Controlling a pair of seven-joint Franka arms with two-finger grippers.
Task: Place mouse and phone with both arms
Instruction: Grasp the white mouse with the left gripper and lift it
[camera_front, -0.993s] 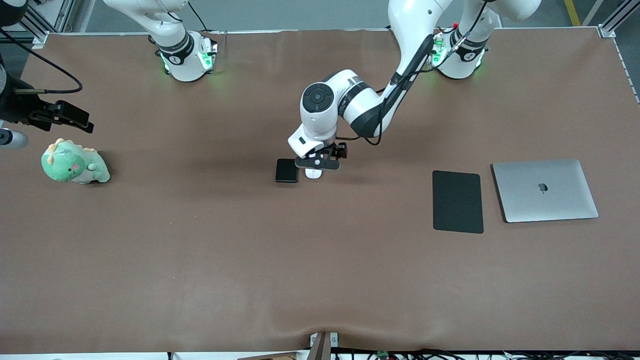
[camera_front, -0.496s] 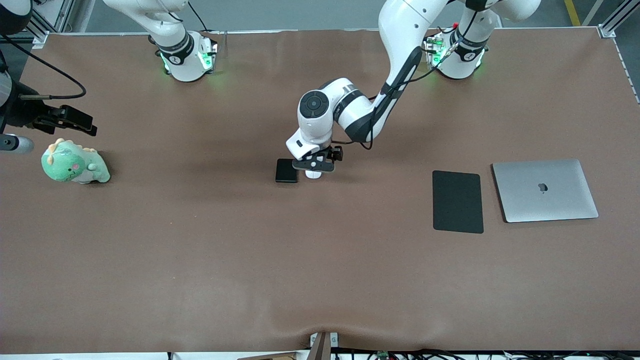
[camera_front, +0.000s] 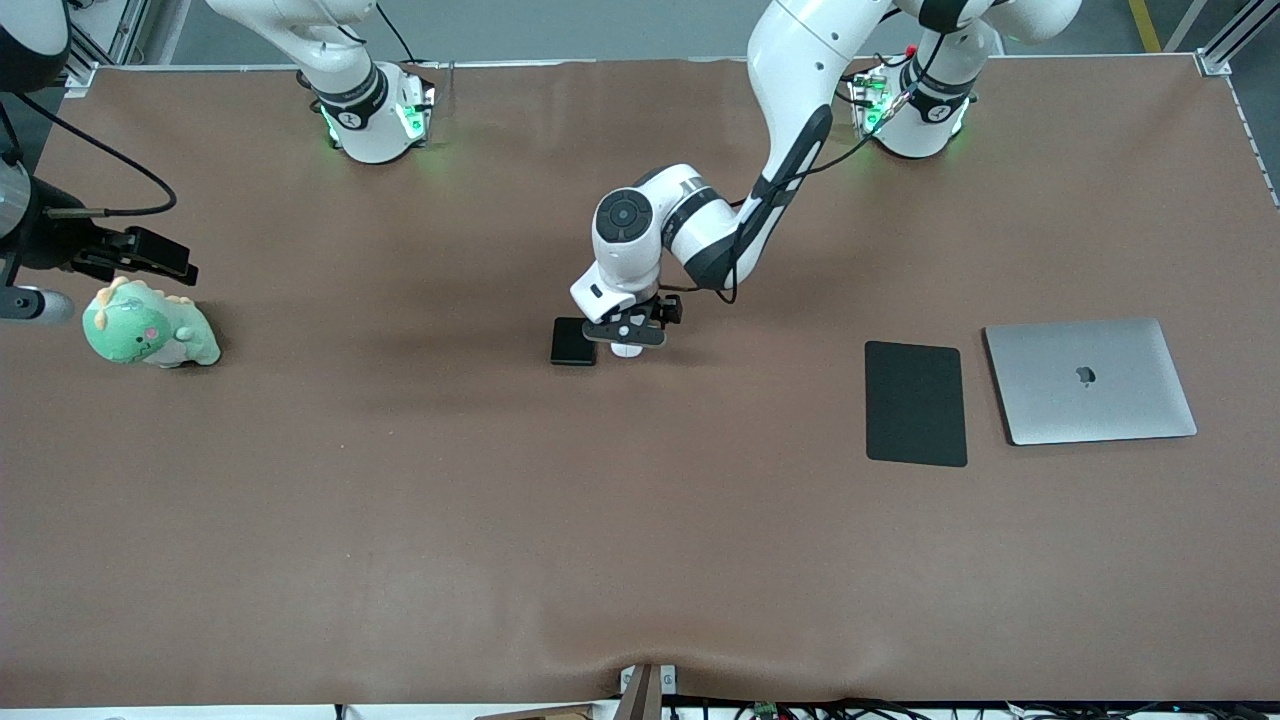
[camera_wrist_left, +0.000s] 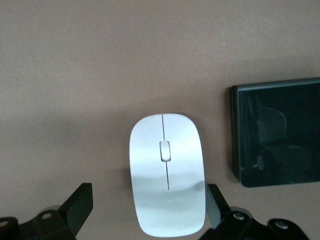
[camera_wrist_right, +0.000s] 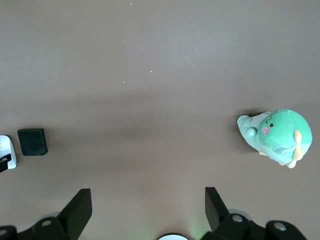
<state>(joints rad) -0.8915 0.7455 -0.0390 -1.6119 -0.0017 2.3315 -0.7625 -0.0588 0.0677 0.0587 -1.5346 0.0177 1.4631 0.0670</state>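
The white mouse (camera_front: 627, 350) needs to go on the black mouse pad (camera_front: 915, 403), so the left gripper should next grab the mouse by its long sides.
The white mouse (camera_front: 627, 350) lies mid-table, and the black phone (camera_front: 573, 341) lies beside it toward the right arm's end. My left gripper (camera_front: 624, 333) hangs low right over the mouse and hides most of it in the front view. In the left wrist view the mouse (camera_wrist_left: 166, 172) sits between the open left gripper's (camera_wrist_left: 148, 195) fingers, one tip close to its side, with the phone (camera_wrist_left: 277, 132) alongside. My right gripper (camera_front: 165, 258) is open in the air by the table's end, holding nothing. The right wrist view shows the right gripper (camera_wrist_right: 147, 197) over bare table, with the phone (camera_wrist_right: 32, 142) and the mouse (camera_wrist_right: 6, 150) farther off.
A green plush dinosaur (camera_front: 150, 333) sits under the right gripper's tip and shows as the dinosaur (camera_wrist_right: 275, 136) in the right wrist view. A flat black mouse pad (camera_front: 916, 403) and a closed silver laptop (camera_front: 1090, 380) lie toward the left arm's end.
The left arm has sunk lower over the mouse, covering more of it. The right gripper has drifted a little toward the plush dinosaur. Both grippers stayed open.
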